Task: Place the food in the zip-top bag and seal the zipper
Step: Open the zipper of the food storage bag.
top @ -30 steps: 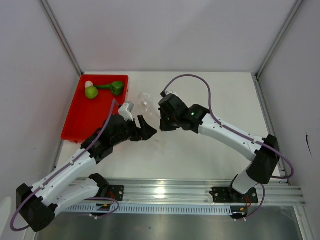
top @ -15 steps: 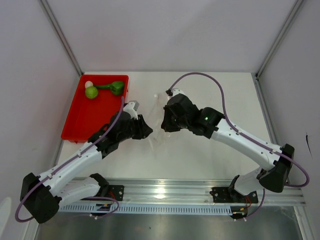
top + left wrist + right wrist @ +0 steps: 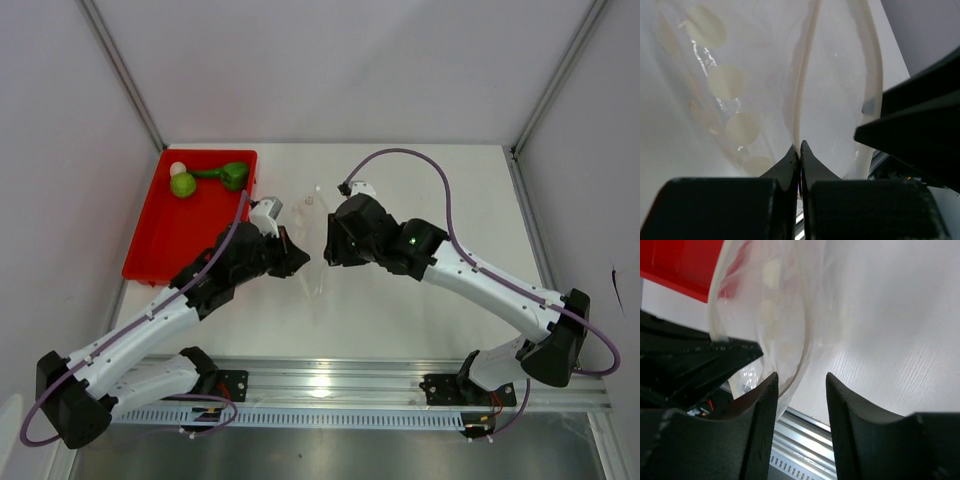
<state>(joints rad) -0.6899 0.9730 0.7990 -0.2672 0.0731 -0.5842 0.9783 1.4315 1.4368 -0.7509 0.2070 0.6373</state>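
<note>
The right gripper grabs the loose edge of the zip-top bag's opening (image 3: 326,256) (image 3: 798,375) next, opposite my left gripper's edge, to keep the opening open for placing food.
The zip-top bag (image 3: 312,222) is clear and stands up off the table between my two grippers, mouth spread. My left gripper (image 3: 298,262) is shut on one lip of the mouth (image 3: 799,146), where the pale zipper strip (image 3: 807,75) runs up from my fingertips. The other lip (image 3: 873,75) curves past the right gripper's dark finger (image 3: 912,125). My right gripper (image 3: 801,380) is open, the bag's (image 3: 785,315) edge lying just inside its left finger (image 3: 767,395). The food sits in the red tray: a lime-green ball (image 3: 183,185), a white ball (image 3: 178,169), a green pepper (image 3: 232,175).
The red tray (image 3: 180,240) lies at the table's left, close behind my left arm. White walls and metal posts frame the table. An aluminium rail (image 3: 400,385) runs along the near edge by the arm bases.
My left gripper has moved in and shut on the bag's lip. My right gripper, shut on the bag before, has opened and let go; the bag's mouth now stands more open.
</note>
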